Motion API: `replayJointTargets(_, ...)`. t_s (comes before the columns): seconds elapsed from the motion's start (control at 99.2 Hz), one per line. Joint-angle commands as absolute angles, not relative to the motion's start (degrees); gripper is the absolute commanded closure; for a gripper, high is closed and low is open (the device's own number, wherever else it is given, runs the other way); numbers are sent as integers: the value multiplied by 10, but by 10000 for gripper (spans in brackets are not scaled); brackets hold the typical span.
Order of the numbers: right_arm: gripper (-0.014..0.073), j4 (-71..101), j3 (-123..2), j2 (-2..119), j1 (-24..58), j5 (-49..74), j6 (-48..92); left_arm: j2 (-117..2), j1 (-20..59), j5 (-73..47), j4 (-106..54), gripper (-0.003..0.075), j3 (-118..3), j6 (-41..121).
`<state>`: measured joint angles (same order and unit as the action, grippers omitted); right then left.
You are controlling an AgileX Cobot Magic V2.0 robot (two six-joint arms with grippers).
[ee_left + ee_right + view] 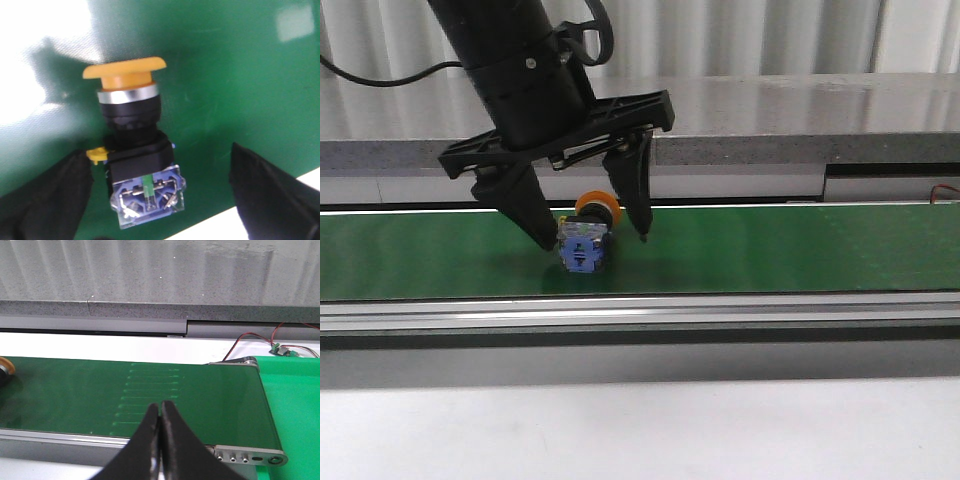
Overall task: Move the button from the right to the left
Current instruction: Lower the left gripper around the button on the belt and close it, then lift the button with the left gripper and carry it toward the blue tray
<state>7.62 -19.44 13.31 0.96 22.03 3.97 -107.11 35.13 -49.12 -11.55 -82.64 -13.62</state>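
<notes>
I should close my left gripper on the button (583,252) now. My fingers reach down beside the button's blue block, near the green belt, so they would hold the button if I closed now.
The button (583,252) lies on its side on the green belt (800,255), its yellow-orange cap (597,205) pointing away from me and its blue block toward the front. My left gripper (595,240) is open and straddles it, fingertips down near the belt. In the left wrist view the button (135,145) sits close to one finger (50,200), with a clear gap to the other (270,195). The right gripper (161,406) is shut on nothing over the belt's right part. An orange sliver of the button (5,368) shows at that view's edge.
A metal rail (640,318) runs along the belt's front, and a grey ledge (770,140) runs behind it. The belt's right end roller (250,362) has red and black wires (260,337) and a small circuit board (280,349) beside it. A bright green surface (295,405) lies past it.
</notes>
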Motion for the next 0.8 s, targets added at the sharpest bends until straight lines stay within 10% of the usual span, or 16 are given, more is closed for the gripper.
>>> replayJointTargets(0.0,662,80,-209,137,9,173,45,-1048,355,-489,-123,260,-845,-144)
replayJointTargets(0.282,662,80,-209,137,9,173,45,-1049,355,-490,-109,698,-845,-144)
replayJointTargets(0.786,662,80,-209,137,9,173,45,-968,308,-508,-86,713,-851,-134)
